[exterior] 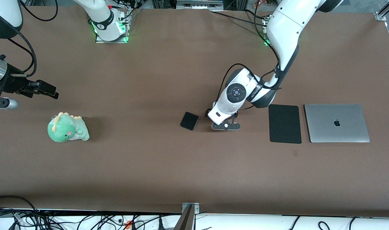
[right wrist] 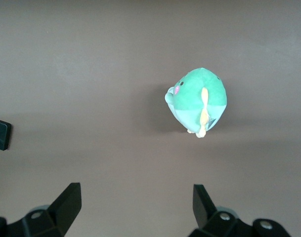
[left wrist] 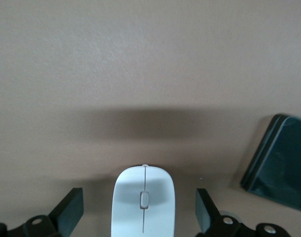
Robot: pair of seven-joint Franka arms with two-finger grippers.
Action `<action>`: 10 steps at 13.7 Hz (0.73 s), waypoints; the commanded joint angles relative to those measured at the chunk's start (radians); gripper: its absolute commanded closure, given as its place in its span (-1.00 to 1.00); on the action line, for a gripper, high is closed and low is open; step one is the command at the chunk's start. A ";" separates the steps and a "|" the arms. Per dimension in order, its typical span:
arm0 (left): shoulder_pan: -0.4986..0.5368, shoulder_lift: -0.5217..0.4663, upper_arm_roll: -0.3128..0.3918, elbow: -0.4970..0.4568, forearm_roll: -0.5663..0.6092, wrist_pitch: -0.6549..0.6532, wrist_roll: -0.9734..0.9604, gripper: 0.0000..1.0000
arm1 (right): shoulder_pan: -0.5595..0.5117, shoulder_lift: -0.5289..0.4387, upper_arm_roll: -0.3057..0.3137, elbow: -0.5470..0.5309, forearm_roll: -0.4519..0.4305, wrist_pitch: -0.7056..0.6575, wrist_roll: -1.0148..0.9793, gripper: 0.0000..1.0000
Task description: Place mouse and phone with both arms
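Observation:
The white mouse needs to go on the black mouse pad, so my left gripper will grab the mouse by its long sides next.
The white mouse lies on the brown table between the open fingers of my left gripper, which stand apart from its sides. In the front view the left gripper is low over the table's middle and hides the mouse. The black phone lies flat just beside it, toward the right arm's end, and its corner shows as the phone in the left wrist view. My right gripper hangs open and empty above the table at the right arm's end; in its own view the right gripper holds nothing.
A green plush dinosaur sits below the right gripper, also seen as the dinosaur. A flat black mouse pad and a closed silver laptop lie side by side toward the left arm's end.

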 commanded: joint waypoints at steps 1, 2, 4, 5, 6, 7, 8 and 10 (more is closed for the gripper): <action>-0.019 -0.024 0.008 -0.054 0.066 0.015 -0.027 -1.00 | -0.025 -0.001 0.002 0.015 -0.014 -0.004 0.000 -1.00; -0.034 -0.022 0.007 -0.062 0.066 0.019 -0.029 -1.00 | -0.033 0.016 0.002 0.017 -0.013 0.001 -0.010 -1.00; -0.040 -0.019 0.007 -0.062 0.066 0.019 -0.030 -1.00 | -0.031 0.038 0.004 0.012 -0.008 -0.010 -0.010 -1.00; -0.042 -0.016 0.007 -0.062 0.066 0.023 -0.029 -1.00 | -0.022 0.047 0.007 0.009 -0.008 -0.025 -0.013 -1.00; -0.043 -0.015 0.007 -0.063 0.066 0.031 -0.027 -1.00 | -0.008 0.053 0.010 0.006 -0.010 -0.066 -0.010 -1.00; -0.046 -0.012 0.006 -0.066 0.066 0.035 -0.027 -0.53 | 0.007 0.059 0.011 0.006 -0.010 -0.103 -0.009 -1.00; -0.046 -0.008 0.007 -0.066 0.066 0.038 -0.027 -0.16 | 0.019 0.082 0.011 0.006 -0.010 -0.118 -0.020 -1.00; -0.040 -0.016 0.006 -0.066 0.066 0.035 -0.024 0.41 | 0.053 0.128 0.013 0.006 -0.010 -0.143 -0.024 -1.00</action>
